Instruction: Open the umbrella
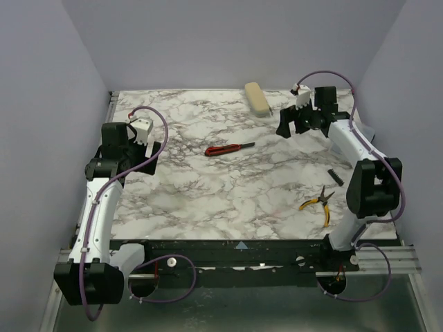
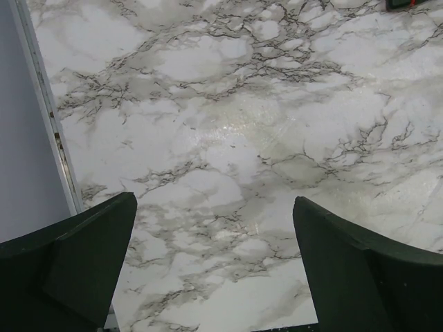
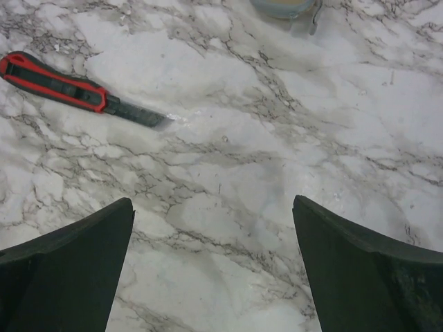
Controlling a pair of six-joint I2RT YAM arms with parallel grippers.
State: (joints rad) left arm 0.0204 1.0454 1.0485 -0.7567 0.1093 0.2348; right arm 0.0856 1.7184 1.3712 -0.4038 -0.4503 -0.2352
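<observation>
My right gripper needs to pull the folded umbrella closer for opening, so next it should grab the umbrella by the thin strap at its near end [image 1: 270, 111] [image 3: 315, 19].
The umbrella [image 1: 257, 99] lies in a shut, smooth tan case at the far edge of the marble table [image 1: 208, 194], right of centre. Its near end shows at the top edge of the right wrist view [image 3: 282, 7]. My right gripper [image 1: 294, 129] hovers open and empty just right of and nearer than the umbrella; its jaws stand wide over bare marble [image 3: 213, 207]. My left gripper [image 1: 140, 147] is open and empty over the left side of the table, far from the umbrella; in its wrist view [image 2: 214, 207] only marble lies between the jaws.
A red-handled cutter [image 1: 228, 149] lies at mid table and shows in the right wrist view [image 3: 69, 86]. Yellow-handled pliers [image 1: 317, 203] and a small black toothed piece [image 1: 335, 175] lie at the right. Grey walls close in three sides.
</observation>
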